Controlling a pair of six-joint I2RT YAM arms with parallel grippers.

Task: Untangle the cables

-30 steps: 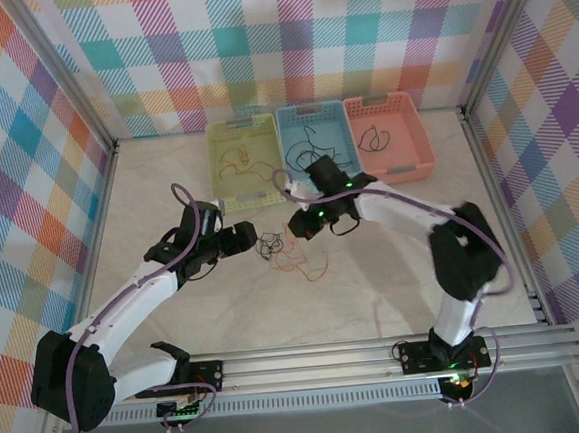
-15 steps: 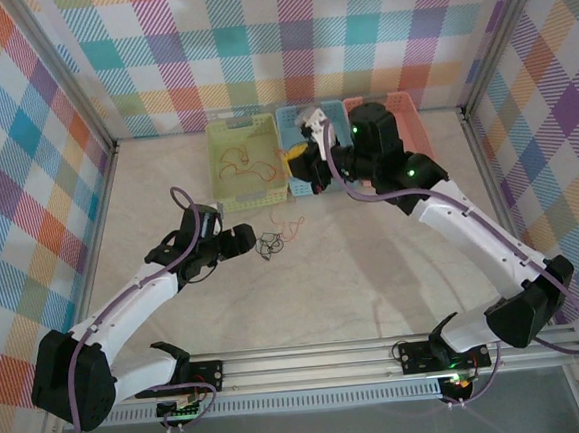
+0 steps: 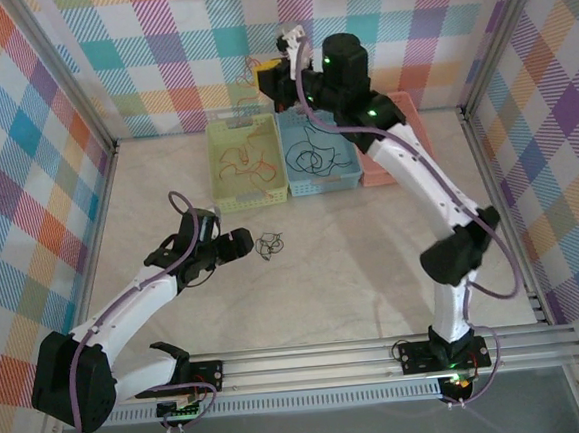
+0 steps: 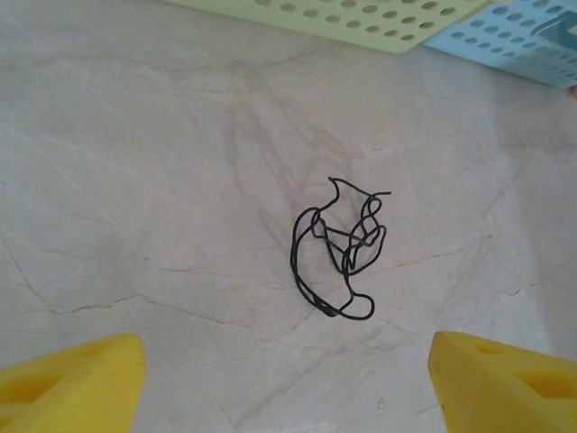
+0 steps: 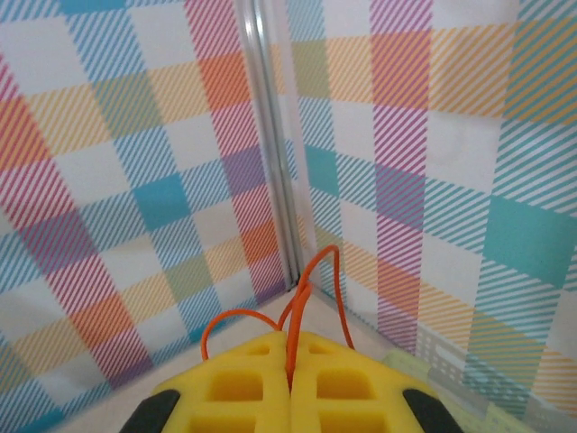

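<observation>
I will reach for the black cable knot and grab its nearest edge with my left gripper, so the far loops stay free for my right gripper to untangle.
A small knot of black cable [image 3: 269,245] [image 4: 338,257] lies on the pale table. My left gripper [image 3: 243,242] [image 4: 288,388] stands open just left of the knot, its yellow fingertips [image 4: 72,379] wide apart, and holds nothing. My right gripper [image 3: 271,80] [image 5: 290,347] is raised high at the back, above the green basket [image 3: 251,203]. It is shut on a thin orange cable [image 5: 311,289] [image 3: 252,65] that loops up out of the closed yellow pads.
Three baskets stand along the back wall: the green one holds orange cables [image 3: 240,162], the blue one [image 3: 324,186] holds black cables [image 3: 313,154], and the pink one [image 3: 381,174] is partly behind the right arm. Checked walls enclose the table.
The right arm has risen from the knot on the table to high over the baskets, taking the orange cable with it. Only the black knot stays on the table. The left arm held still.
</observation>
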